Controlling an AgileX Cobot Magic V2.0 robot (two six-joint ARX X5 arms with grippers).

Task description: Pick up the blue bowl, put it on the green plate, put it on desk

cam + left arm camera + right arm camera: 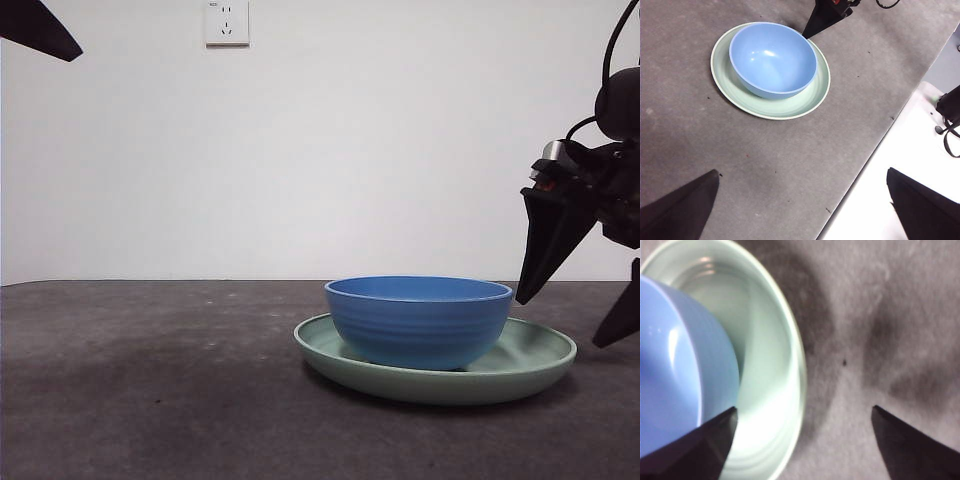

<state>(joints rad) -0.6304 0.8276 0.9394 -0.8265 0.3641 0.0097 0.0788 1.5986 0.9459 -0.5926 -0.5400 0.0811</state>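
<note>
Next, the right gripper grabs the plate by its rim (572, 352), to shift the green plate across the desk with the blue bowl (415, 320) inside.
The blue bowl (415, 320) (772, 57) (670, 365) stands upright inside the green plate (530, 365) (810, 97) (770, 365), which lies flat on the desk (150, 380). My right gripper (560, 322) (804, 408) is open at the plate's right side. One jaw hangs over the plate close to the bowl's rim, and the other is over bare desk outside the plate. It holds nothing. My left gripper (801, 171) is open and high above the desk, well away from the plate; it shows as a black tip (40, 30) in the front view's upper left corner.
A white wall with a socket (227, 22) stands behind the desk. In the left wrist view the desk's edge runs diagonally, with a white surface (890, 200) beyond it and black gear with a strap (950, 120) on that side.
</note>
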